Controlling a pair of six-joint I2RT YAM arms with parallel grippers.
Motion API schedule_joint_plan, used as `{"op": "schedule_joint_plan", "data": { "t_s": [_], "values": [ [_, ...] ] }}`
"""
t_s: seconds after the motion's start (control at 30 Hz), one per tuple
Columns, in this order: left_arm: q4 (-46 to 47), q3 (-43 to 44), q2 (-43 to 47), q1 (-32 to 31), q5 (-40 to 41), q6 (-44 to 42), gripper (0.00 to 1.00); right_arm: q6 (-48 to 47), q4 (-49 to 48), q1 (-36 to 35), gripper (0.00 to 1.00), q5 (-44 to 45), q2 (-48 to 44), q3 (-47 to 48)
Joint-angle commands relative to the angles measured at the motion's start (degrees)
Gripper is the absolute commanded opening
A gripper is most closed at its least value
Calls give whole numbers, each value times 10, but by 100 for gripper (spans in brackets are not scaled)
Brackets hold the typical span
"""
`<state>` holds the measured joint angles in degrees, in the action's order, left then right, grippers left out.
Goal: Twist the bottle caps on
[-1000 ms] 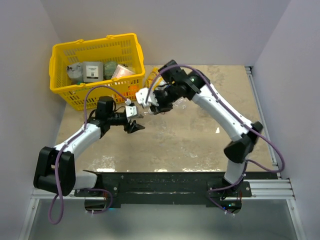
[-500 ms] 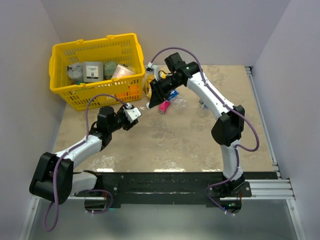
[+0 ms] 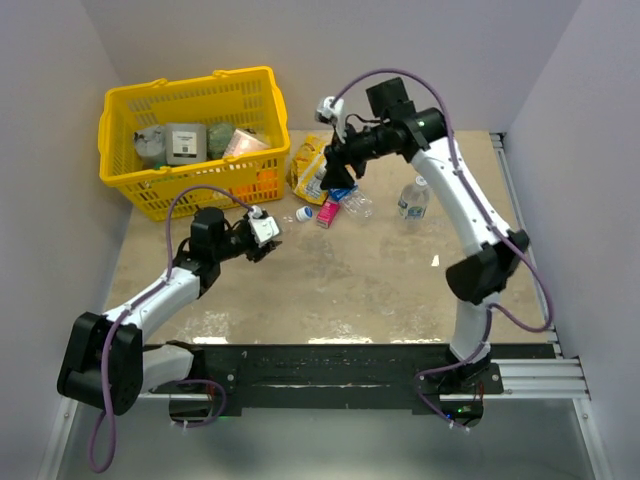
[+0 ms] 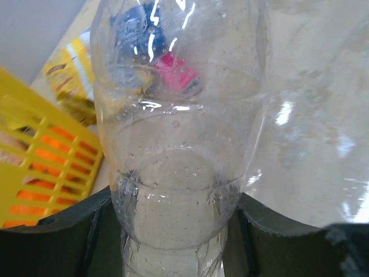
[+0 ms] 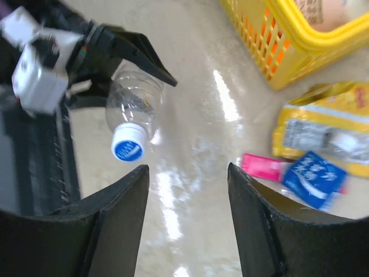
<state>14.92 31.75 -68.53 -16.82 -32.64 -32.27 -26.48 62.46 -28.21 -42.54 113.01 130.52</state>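
Observation:
My left gripper holds the bottle while my right gripper next needs to take hold of the blue-and-white cap [image 5: 128,149] by its sides to screw it on.
My left gripper [image 3: 270,232] is shut on a clear bottle [image 3: 288,221] that lies level and points right. It fills the left wrist view [image 4: 173,173] between the black fingers [image 4: 52,242]. A blue-and-white cap [image 5: 128,149] sits on its neck, also seen from above [image 3: 303,214]. My right gripper [image 3: 335,170] is open and empty, raised above the packets, apart from that bottle; its own view [image 5: 187,173] looks down at the table. A bottle with a dark blue label [image 3: 350,200] lies near the packets. A third bottle [image 3: 412,197] stands upright at the right.
A yellow basket [image 3: 255,92] with several items stands at the back left. A yellow snack packet [image 3: 312,170] and a pink packet [image 3: 328,213] lie beside the lying bottle. The pink packet [image 5: 262,166] and the blue label [image 5: 314,176] show in the right wrist view.
My right gripper has drawn back up and to the right, away from the bottle in my left gripper. The upright bottle at the right has come into view. The left gripper shifted slightly.

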Motion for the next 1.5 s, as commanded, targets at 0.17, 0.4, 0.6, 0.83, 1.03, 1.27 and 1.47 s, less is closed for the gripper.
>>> {"op": "schedule_joint_plan", "data": {
  "t_s": [0.17, 0.4, 0.6, 0.83, 1.03, 1.27, 1.47],
  "values": [
    [-148, 85, -13, 4, -236, -33, 0, -500, -15, -148, 61, 118, -241, -274],
    [-210, 106, -15, 4, -258, -76, 0, -555, -23, -174, 60, 141, -249, -293],
    [-210, 112, -15, 3, -269, -74, 0, -563, -25, -178, 59, 143, -239, -289],
    [-205, 117, -15, 2, -277, -68, 0, -570, -23, -198, 54, 139, -245, -298],
    [-190, 117, -16, 2, -282, -53, 0, -561, -14, -207, 45, 137, -236, -294],
    [-187, 113, -14, 2, -285, -54, 0, -539, -8, -209, 29, 152, -221, -287],
    [-174, 106, -13, 2, -286, -45, 0, -522, -42, -209, 40, 177, -238, -323]
  ]
}}
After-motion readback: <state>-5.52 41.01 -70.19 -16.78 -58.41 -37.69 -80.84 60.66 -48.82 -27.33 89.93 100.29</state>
